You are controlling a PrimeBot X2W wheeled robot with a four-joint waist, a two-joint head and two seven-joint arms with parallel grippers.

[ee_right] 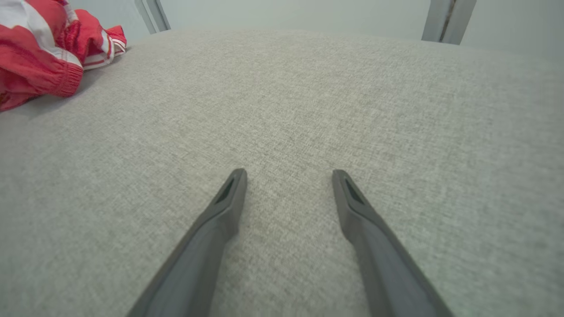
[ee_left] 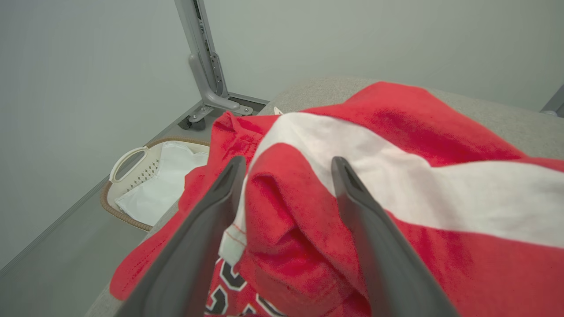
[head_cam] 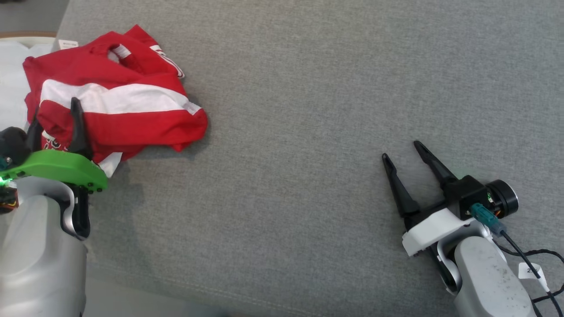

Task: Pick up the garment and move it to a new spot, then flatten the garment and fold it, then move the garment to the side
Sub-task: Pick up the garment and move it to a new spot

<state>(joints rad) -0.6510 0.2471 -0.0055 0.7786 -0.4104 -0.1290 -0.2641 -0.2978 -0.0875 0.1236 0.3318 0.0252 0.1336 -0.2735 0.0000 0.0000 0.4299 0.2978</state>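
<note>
I will next grab the garment with my left gripper by that raised fold [head_cam: 57,119] [ee_left: 288,195] between its open fingers, because the rest of the garment is slack.
A crumpled red garment [head_cam: 119,110] with a white band lies at the far left of the grey fabric table [head_cam: 308,132]. My left gripper [head_cam: 55,119] stands open over its near left part. In the left wrist view a red fold of the garment [ee_left: 282,207] bulges between the two spread fingers [ee_left: 211,211]. Far off at the lower right, my right gripper [head_cam: 401,149] is open above bare cloth, its fingers pointing up and left. In the right wrist view the garment [ee_right: 39,66] shows in the top left corner, well away from the right gripper [ee_right: 288,176].
A pale laundry basket [ee_left: 132,163] holding white cloth [head_cam: 11,79] sits beyond the table's left edge. A grey metal post on a wheeled foot [ee_left: 205,61] stands behind it. The table's near edge [head_cam: 176,286] runs along the bottom. Cables [head_cam: 528,259] trail by the right forearm.
</note>
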